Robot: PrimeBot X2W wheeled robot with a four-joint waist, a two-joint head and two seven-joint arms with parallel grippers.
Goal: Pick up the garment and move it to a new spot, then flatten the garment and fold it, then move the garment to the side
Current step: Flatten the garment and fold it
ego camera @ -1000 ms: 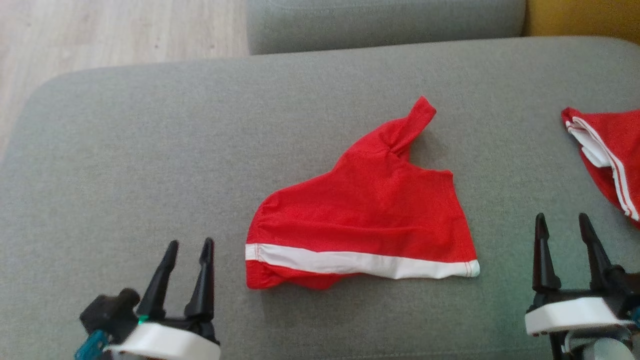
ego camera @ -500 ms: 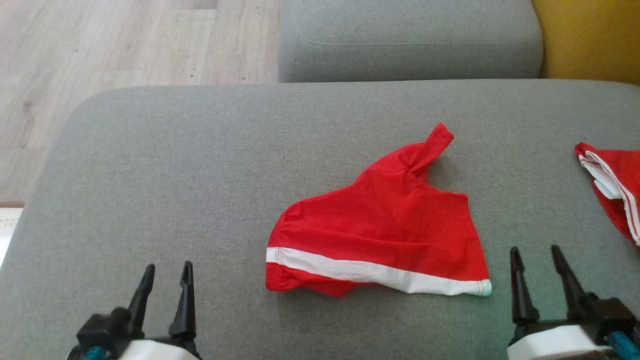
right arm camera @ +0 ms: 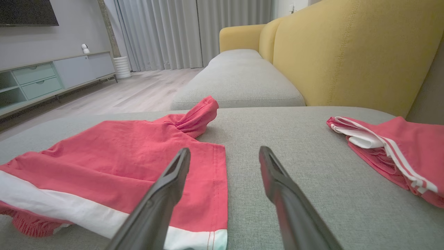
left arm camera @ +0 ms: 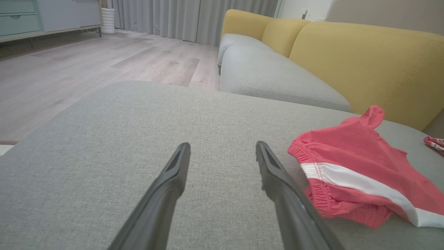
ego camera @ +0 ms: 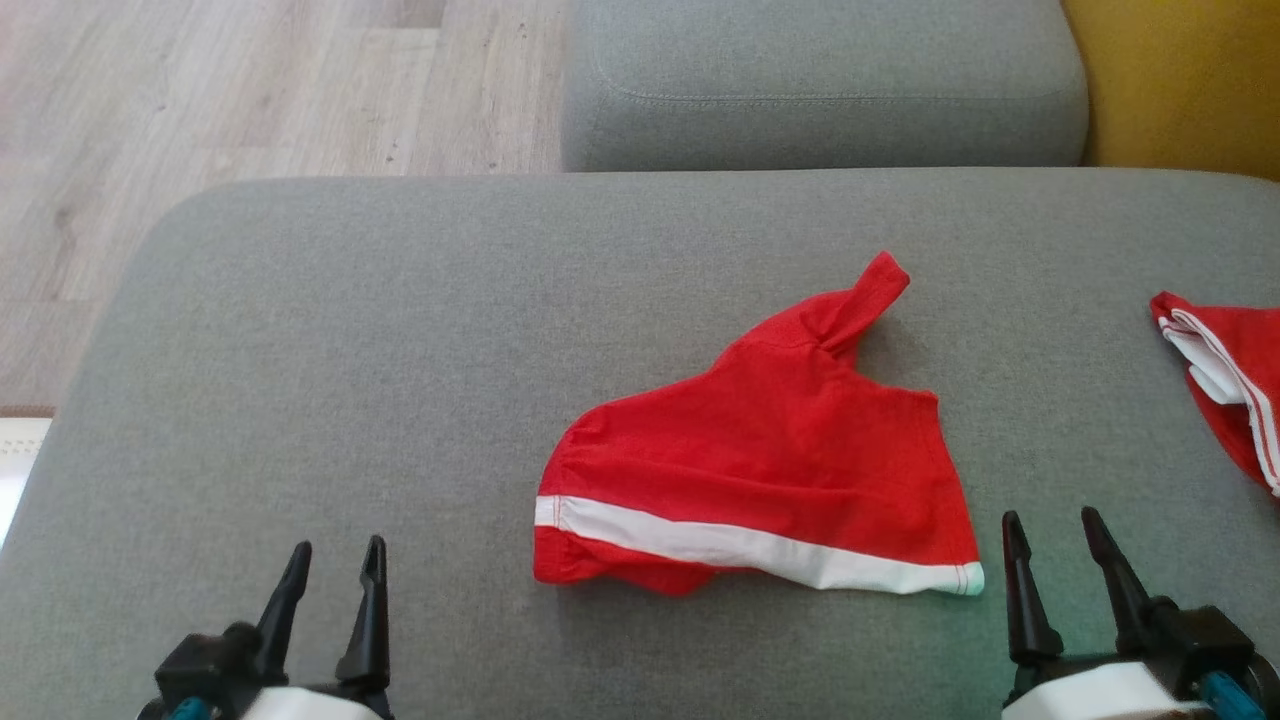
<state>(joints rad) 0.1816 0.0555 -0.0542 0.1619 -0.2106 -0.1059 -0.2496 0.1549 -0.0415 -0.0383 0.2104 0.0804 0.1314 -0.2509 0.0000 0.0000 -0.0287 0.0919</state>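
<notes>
The garment [ego camera: 774, 450] needs to be lifted and moved to a new spot, so my left gripper should next grab it by its waistband corner with the white stripe.
A red garment [ego camera: 765, 460] with a white stripe along its near edge lies crumpled on the grey cushion [ego camera: 350, 380], one twisted corner pointing to the far right. It also lies at the right of the left wrist view as the garment [left arm camera: 353, 163] and at the left of the right wrist view as the garment [right arm camera: 121, 156]. My left gripper [ego camera: 336, 550] hovers open near the front edge, left of the garment and apart from it. My right gripper [ego camera: 1053, 520] is open just right of the garment's near right corner, nothing between its fingers.
A second red garment with white stripes [ego camera: 1225, 375] lies folded at the cushion's right edge. Behind stands another grey seat cushion [ego camera: 820, 80] and a yellow backrest [ego camera: 1180, 80]. Wooden floor [ego camera: 200, 90] lies beyond the left edge.
The head camera has tilted, so the whole scene sits lower and to the right in view. Both grippers stay open and low; the garment has not moved on the cushion.
</notes>
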